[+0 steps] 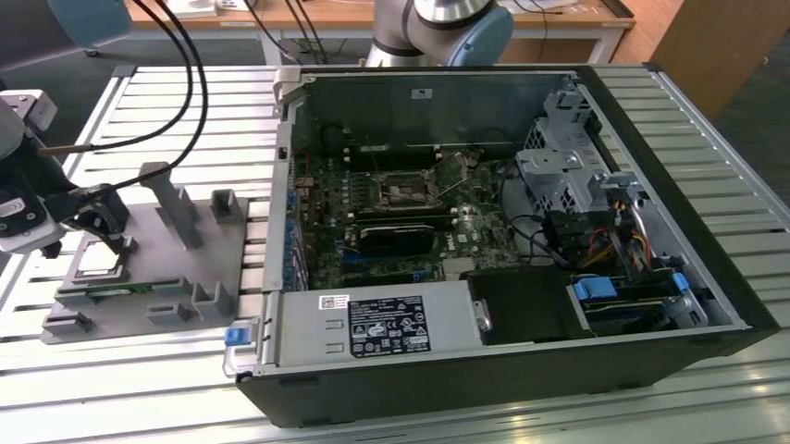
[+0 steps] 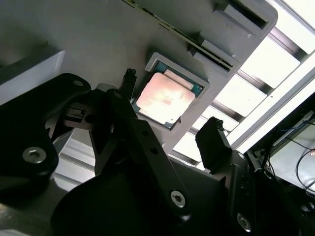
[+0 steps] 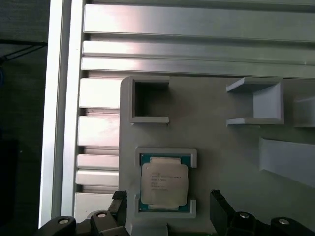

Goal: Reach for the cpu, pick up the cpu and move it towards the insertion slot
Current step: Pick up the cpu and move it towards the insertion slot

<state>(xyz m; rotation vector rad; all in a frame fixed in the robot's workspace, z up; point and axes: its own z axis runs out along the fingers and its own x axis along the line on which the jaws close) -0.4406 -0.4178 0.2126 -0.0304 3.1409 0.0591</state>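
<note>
My gripper should move down first and then close on the CPU, because its fingers are above the CPU (image 3: 165, 184) in its grey pocket (image 3: 166, 151) and don't reach the CPU's sides yet.
The cpu (image 1: 100, 273) (image 2: 165, 101) (image 3: 165, 183), a small square chip with a silvery top, lies flat in a raised pocket of the grey fixture (image 1: 185, 277) on the exterior view's left. My gripper (image 1: 109, 245) (image 2: 170, 110) (image 3: 169, 206) hovers just over it and is open. Its two black fingertips (image 2: 129, 81) (image 3: 219, 206) stand on opposite sides of the chip without touching it. The insertion slot (image 1: 408, 191), a silvery-framed square socket, sits on the motherboard inside the open computer case.
The fixture carries upright grey blocks (image 1: 166, 199) and a thin green circuit strip (image 1: 117, 289) beside the cpu. The black computer case (image 1: 494, 240) lies open on the slatted metal table (image 1: 148, 370), its wall (image 1: 287, 185) standing between fixture and socket. Cables (image 1: 185, 92) hang above the fixture.
</note>
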